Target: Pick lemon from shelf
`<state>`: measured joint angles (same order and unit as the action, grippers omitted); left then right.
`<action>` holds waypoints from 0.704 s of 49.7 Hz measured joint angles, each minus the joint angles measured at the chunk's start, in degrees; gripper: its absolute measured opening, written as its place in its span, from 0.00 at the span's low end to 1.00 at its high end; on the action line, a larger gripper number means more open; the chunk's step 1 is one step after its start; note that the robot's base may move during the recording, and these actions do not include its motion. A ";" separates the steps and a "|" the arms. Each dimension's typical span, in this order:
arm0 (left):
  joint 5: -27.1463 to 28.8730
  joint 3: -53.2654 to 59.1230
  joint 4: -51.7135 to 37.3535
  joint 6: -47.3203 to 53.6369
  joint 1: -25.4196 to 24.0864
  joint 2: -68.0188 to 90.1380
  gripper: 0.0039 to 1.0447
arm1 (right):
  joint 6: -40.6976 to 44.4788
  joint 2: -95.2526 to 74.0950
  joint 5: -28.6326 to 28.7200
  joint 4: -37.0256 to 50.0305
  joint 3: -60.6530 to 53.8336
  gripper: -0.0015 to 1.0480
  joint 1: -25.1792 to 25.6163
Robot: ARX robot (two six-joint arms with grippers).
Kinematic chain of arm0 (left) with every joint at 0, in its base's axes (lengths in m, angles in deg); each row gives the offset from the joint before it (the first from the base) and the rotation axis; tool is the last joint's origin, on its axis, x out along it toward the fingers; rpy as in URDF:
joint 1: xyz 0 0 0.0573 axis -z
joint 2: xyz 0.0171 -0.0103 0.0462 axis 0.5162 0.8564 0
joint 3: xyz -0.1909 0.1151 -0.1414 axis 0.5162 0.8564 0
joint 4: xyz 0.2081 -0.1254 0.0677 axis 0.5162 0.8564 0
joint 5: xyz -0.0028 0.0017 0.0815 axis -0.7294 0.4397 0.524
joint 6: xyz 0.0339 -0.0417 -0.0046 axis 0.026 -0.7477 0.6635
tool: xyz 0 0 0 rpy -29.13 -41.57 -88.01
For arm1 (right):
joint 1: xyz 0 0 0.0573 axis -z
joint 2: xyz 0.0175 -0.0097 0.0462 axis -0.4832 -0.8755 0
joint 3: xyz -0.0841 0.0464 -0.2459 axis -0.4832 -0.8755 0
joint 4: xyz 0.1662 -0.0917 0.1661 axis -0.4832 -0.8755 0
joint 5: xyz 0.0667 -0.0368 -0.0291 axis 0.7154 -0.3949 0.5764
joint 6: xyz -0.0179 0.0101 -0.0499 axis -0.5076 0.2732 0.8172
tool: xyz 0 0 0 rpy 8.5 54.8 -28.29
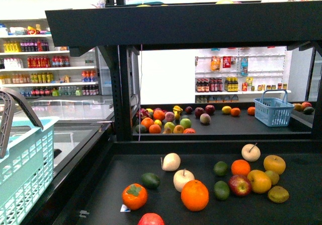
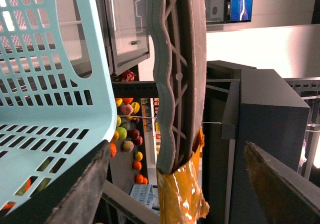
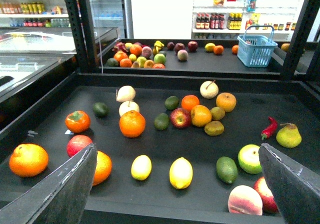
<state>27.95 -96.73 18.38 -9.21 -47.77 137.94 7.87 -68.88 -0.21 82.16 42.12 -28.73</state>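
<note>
The teal basket (image 1: 27,169) is for carrying the picked lemon. My left gripper grips the basket by its grey handle (image 1: 21,107) next.
Two lemons lie on the black shelf deck (image 3: 150,144) near its front edge: a larger one (image 3: 180,173) and a smaller one (image 3: 141,167) beside it. My right gripper (image 3: 177,149) hangs open in front of and above them, and both lemons show between its dark fingers (image 3: 65,189). Neither lemon shows in the front view, where only the shelf (image 1: 126,169) with other fruit appears. My left gripper (image 2: 177,145) is open. The grey handle (image 2: 175,73) of a teal basket (image 2: 45,83) stands between its fingers without being gripped.
Around the lemons lie oranges (image 3: 132,123), an avocado (image 3: 226,169), a green apple (image 3: 250,159), a peach (image 3: 245,200), a red chilli (image 3: 269,128) and a pear (image 3: 289,135). A blue basket (image 3: 257,48) stands on the far deck. Black uprights (image 1: 121,89) flank the shelf. The teal basket (image 1: 25,169) hangs at left.
</note>
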 joint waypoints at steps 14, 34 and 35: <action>0.63 -3.10 0.17 0.22 -0.11 2.58 0.33 | 0.00 0.00 0.00 0.00 0.00 0.93 0.00; 0.31 -4.00 0.42 2.54 -0.31 2.29 0.12 | 0.00 0.00 0.00 0.00 0.00 0.93 0.00; 0.20 -4.00 0.57 2.64 -0.31 2.05 0.12 | 0.00 0.00 0.00 0.00 0.00 0.93 0.00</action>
<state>28.15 -100.73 18.95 -6.56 -48.07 139.99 7.87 -68.88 -0.21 82.16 42.12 -28.73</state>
